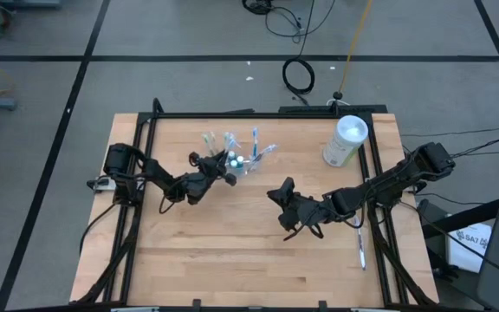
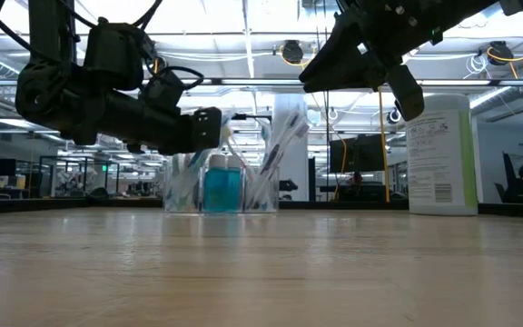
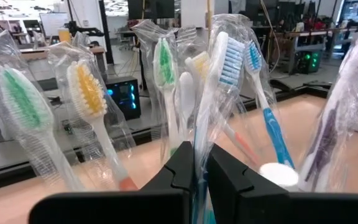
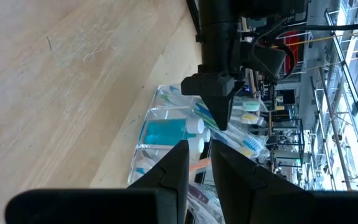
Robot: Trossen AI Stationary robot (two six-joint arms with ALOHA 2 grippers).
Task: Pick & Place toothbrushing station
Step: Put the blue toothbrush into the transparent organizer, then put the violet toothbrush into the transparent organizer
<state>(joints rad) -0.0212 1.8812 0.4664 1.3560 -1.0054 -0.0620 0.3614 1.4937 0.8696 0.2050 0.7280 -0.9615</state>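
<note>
The toothbrush's head matches its neighbours' height beyond my fingers and the toothbrush would rest in the cup [image 1: 240, 164], so it is now time for my left gripper to release.
A small clear cup [image 2: 221, 186] stands on the table left of centre at the back, holding several wrapped toothbrushes [image 3: 82, 93] and teal tubes [image 2: 223, 189]. My left gripper [image 1: 226, 165] reaches level into the brushes just above the cup's rim and is shut on one with blue-and-white bristles [image 3: 227, 56]. My right gripper [image 1: 277, 195] hangs above the table's middle, to the right of the cup and pointing at it. Its fingers [image 4: 179, 165] stand a narrow gap apart with nothing between them. My left gripper pinches the wrapped handle [image 3: 199, 158] of the blue-and-white toothbrush between its two fingers, below the bristle head. The fingers come level from the table's left and lie across the handle. The brush stands tilted among the others; my fingers hide its lower end.
A tall white cylindrical container [image 1: 345, 140] stands at the back right. One loose toothbrush [image 1: 361, 247] lies near the table's right edge. The near half of the wooden table [image 1: 232, 260] is bare.
</note>
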